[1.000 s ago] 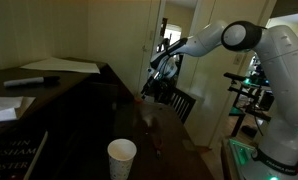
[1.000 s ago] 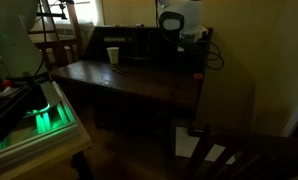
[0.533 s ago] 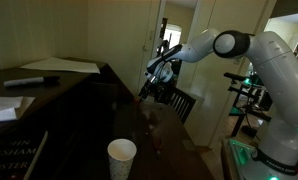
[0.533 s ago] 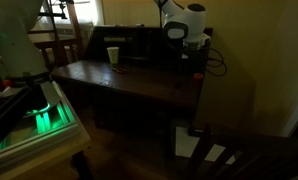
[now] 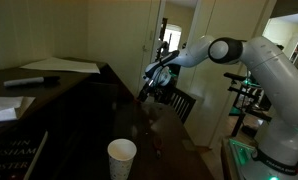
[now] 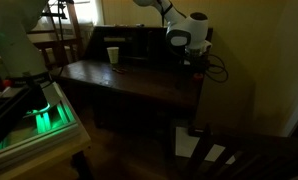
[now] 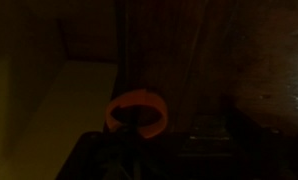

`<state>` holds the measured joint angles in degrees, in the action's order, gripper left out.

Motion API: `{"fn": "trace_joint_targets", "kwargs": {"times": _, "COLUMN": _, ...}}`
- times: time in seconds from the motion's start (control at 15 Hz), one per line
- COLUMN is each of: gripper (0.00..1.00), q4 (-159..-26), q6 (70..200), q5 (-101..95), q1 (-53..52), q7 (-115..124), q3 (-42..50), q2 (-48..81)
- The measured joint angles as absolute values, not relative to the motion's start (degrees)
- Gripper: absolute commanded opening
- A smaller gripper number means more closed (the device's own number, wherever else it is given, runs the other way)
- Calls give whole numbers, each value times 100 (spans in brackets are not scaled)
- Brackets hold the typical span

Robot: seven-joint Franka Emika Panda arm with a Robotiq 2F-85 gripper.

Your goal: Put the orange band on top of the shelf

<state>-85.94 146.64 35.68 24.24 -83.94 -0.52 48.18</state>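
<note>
The robot's gripper is open with one side of the orange band between its fingers, so it should close. Closing now would hold the band.
The orange band (image 7: 136,112) is a small orange-red ring lying on the dark table surface in the wrist view. It shows as a red speck (image 6: 198,74) at the table's end in an exterior view. My gripper (image 7: 167,152) hangs just above it, its two dark fingers apart; the left finger (image 7: 127,150) overlaps the band's near edge. The gripper also shows in both exterior views (image 5: 147,90) (image 6: 196,64). The shelf (image 5: 59,95) is the tall dark brown unit with a broad flat top, beside the table.
A white paper cup (image 5: 121,158) (image 6: 113,55) stands on the glossy dark table (image 6: 129,80). White papers (image 5: 64,66) and a black marker pen (image 5: 31,81) lie on the shelf top. A chair (image 5: 179,103) stands past the table's far end.
The arm has swung and lowered the gripper toward the table's end over the band. The cup, papers and marker have not moved.
</note>
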Motion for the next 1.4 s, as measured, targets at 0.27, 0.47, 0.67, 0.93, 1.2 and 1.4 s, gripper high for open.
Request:
{"fn": "trace_joint_targets", "kwargs": {"times": 0.27, "gripper": 30, "q4": -8480, "q6": 14665, "q5": 3471, "q1": 2556, "q7": -8391, "q3": -213, "q2": 4846}}
{"fn": "trace_joint_targets", "kwargs": {"times": 0.47, "gripper": 8, "q4": -8465, "q6": 14665, "q5": 3292, "q1": 2561, "q7": -8258, "q3": -222, "q2": 4831}}
{"fn": "trace_joint_targets", "kwargs": {"times": 0.67, "gripper": 0, "q4": -8480, "q6": 14651, "q5": 3020, "q1": 2561, "q7": -8014, "q3": -215, "q2": 4796}}
{"fn": "trace_joint_targets", "kwargs": {"times": 0.93, "gripper": 0, "q4": -8577, "q6": 14607, "q5": 2778, "q1": 2595, "q7": -7778, "q3": -215, "q2": 4723}}
{"fn": "trace_joint_targets", "kwargs": {"times": 1.2, "gripper": 0, "q4": -9145, "q6": 14565, "q5": 2625, "q1": 2757, "q7": -7943, "q3": -246, "q2": 4305}}
{"fn": "trace_joint_targets", "kwargs": {"times": 1.4, "gripper": 0, "q4": -9922, "q6": 14414, "q5": 2636, "q1": 3093, "q7": -8779, "q3": -507, "q2": 3554}}
